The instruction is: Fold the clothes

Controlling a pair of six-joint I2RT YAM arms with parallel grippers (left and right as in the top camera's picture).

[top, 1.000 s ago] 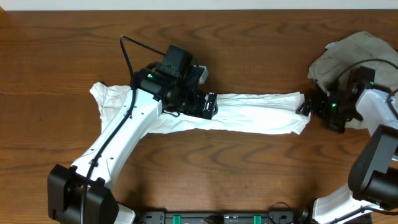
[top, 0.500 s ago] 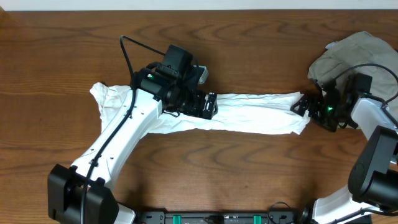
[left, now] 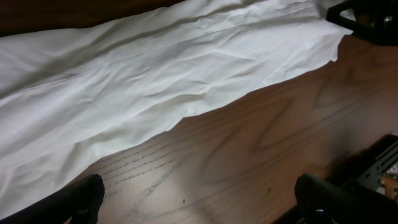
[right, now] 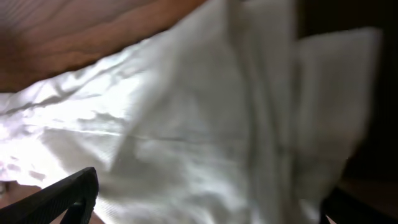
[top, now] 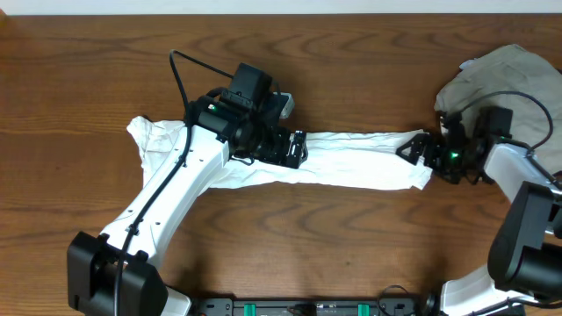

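Observation:
I should next grip the end of the folded white garment beside the grey-beige shirt with my right gripper. Then I can fold that end toward the middle.
The clothes on the table are a white garment (top: 351,162) folded into a long narrow strip across the middle, and a grey-beige shirt (top: 500,75) bunched at the far right. My left gripper (top: 296,147) hovers open over the strip's middle; in the left wrist view the white cloth (left: 155,74) lies beyond the open left gripper (left: 199,205), with only bare wood between the fingertips (left: 78,199). My right gripper (top: 411,147) is open at the strip's right end. White fabric (right: 205,124) fills the right wrist view, spanning the gap of the right gripper (right: 205,208).
The wooden table (top: 351,246) shows bare wood in front of and behind the strip. The left arm's white link (top: 176,197) lies over the strip's left part. The right arm (top: 518,167) reaches in beside the grey-beige shirt.
My right gripper has moved left from beside the grey-beige shirt onto the right end of the white strip. The left arm and the cloth have stayed still.

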